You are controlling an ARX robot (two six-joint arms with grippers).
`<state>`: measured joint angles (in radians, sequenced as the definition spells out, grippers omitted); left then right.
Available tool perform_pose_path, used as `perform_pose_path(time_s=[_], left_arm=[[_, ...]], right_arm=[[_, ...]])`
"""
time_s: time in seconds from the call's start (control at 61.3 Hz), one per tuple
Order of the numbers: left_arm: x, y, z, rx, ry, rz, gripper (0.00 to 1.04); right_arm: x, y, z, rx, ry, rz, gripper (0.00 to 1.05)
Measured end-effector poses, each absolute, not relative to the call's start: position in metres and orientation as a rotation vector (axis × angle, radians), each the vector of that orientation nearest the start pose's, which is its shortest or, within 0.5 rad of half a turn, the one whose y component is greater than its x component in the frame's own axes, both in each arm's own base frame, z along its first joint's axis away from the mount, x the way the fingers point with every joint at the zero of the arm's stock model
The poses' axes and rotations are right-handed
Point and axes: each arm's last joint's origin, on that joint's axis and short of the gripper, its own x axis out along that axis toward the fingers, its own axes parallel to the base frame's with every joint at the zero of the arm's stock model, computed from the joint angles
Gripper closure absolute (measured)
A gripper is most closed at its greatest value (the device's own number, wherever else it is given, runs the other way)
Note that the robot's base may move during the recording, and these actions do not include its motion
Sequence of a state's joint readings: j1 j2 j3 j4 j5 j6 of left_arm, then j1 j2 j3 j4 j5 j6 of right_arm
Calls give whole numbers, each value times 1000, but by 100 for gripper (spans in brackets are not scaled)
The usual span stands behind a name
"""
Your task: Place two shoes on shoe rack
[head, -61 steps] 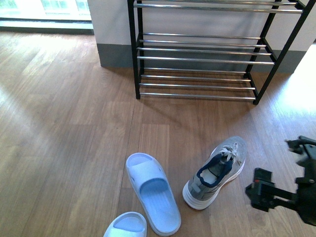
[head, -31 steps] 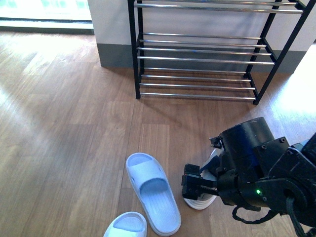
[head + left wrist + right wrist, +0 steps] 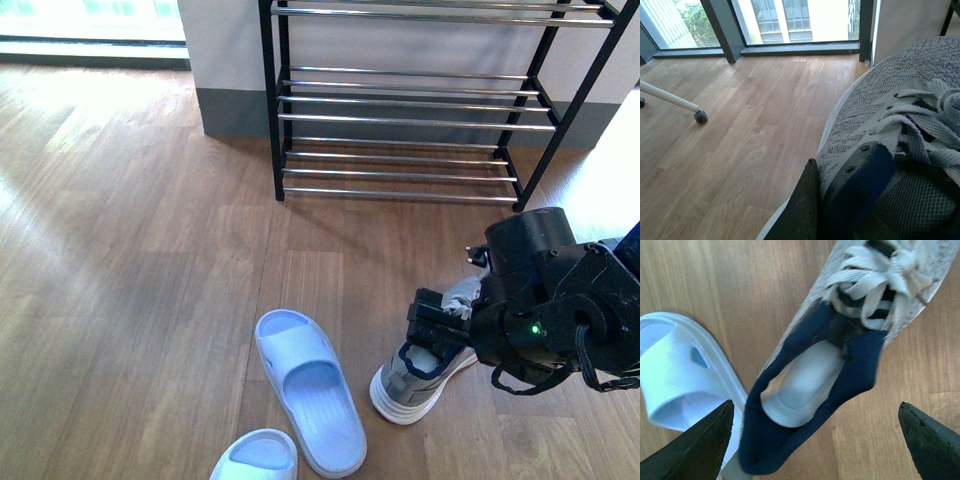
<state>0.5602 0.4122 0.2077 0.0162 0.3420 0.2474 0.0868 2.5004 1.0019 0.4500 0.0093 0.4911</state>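
My right gripper grabs the sneaker by the side of its collar away from the blue slide next, since the blue slide (image 3: 312, 390) crowds the sneaker's other side.
One grey sneaker (image 3: 404, 386) with a thick white sole stands on the wood floor, toe toward the shoe rack (image 3: 400, 120). My right gripper (image 3: 436, 328) hangs open just above its navy opening. In the right wrist view the sneaker (image 3: 805, 385) lies between the two wide-apart fingertips of the right gripper (image 3: 814, 407). My left gripper (image 3: 840, 212) is shut on the other grey sneaker (image 3: 880, 110), one dark finger (image 3: 802, 205) pressed against its side. That arm is out of the front view.
A light blue slide (image 3: 305, 385) lies left of the floor sneaker, a second one (image 3: 255, 460) at the bottom edge. The slide also shows in the right wrist view (image 3: 675, 375). A white chair leg with a caster (image 3: 700, 116) and floor-level windows (image 3: 790, 20) show in the left wrist view.
My right arm swung in from the lower right over the floor sneaker, then shifted a little right and farther. The sneaker and the slides have not moved.
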Motion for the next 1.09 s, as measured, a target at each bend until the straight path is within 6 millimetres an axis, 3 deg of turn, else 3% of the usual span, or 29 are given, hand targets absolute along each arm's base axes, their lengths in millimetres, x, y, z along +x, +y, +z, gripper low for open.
perform_pose_path(time_s=[0.212, 0.604, 1.093], left_arm=[[110, 57, 200, 164, 195, 195, 103], [110, 57, 200, 164, 195, 195, 103], [110, 57, 200, 164, 195, 195, 103]], right_arm=[[357, 15, -84, 377, 1068, -230, 9], [376, 14, -117, 306, 1035, -259, 9], [369, 6, -115, 248, 943, -339, 83]])
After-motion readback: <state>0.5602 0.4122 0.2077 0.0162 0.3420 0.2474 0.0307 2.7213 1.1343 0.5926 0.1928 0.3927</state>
